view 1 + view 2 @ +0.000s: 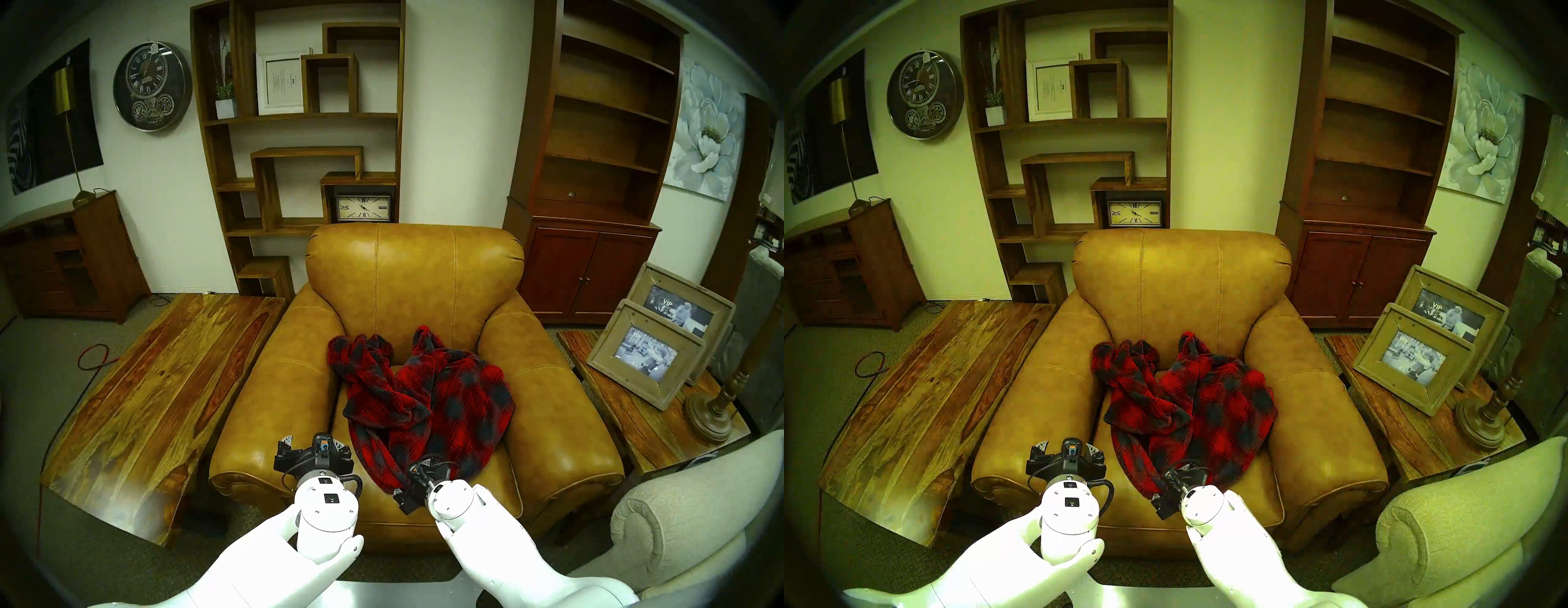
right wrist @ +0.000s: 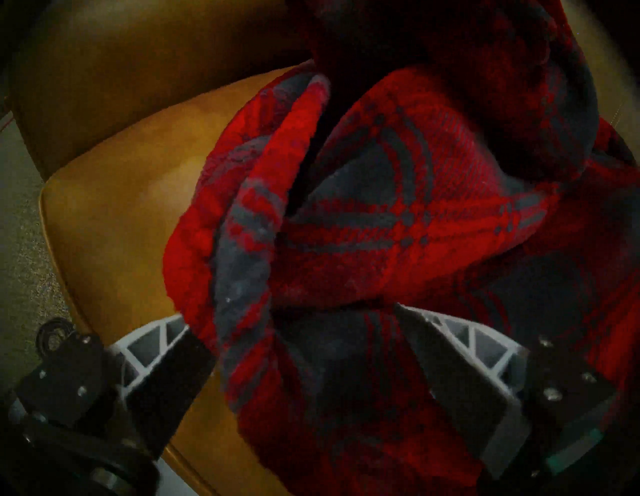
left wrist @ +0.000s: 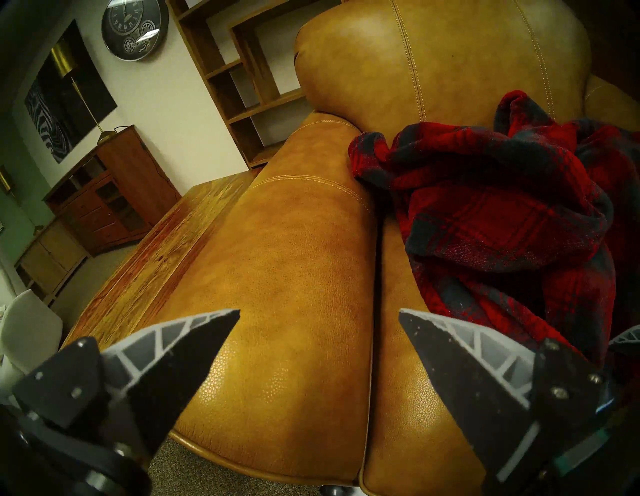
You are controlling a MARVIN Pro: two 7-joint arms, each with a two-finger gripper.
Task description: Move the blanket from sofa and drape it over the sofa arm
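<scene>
My right gripper grips a bunched fold (image 1: 403, 472) that stands up at the blanket's front hem next, since the rest of the blanket lies slack on the seat.
The red and dark plaid blanket (image 1: 428, 395) lies crumpled on the seat of the tan leather armchair (image 1: 415, 276). Its front hem lies just short of the seat's front edge. It also shows in the other views (image 1: 1191, 399) (image 3: 502, 214) (image 2: 381, 207). The chair arm (image 1: 551, 403) on the right is bare. My right gripper (image 1: 418, 467) (image 2: 298, 318) is at the front hem, its fingers (image 2: 450, 346) spread wide with a bunched fold between them. My left gripper (image 1: 313, 443) (image 3: 318, 311) is open and empty, over the front of the chair's left arm.
A long wooden coffee table (image 1: 161, 382) stands left of the chair. A wooden side table (image 1: 628, 429) on the right carries two picture frames (image 1: 649, 356) and a lamp base (image 1: 708, 416). A beige fabric sofa arm (image 1: 679, 509) is at the bottom right. Bookcases stand behind.
</scene>
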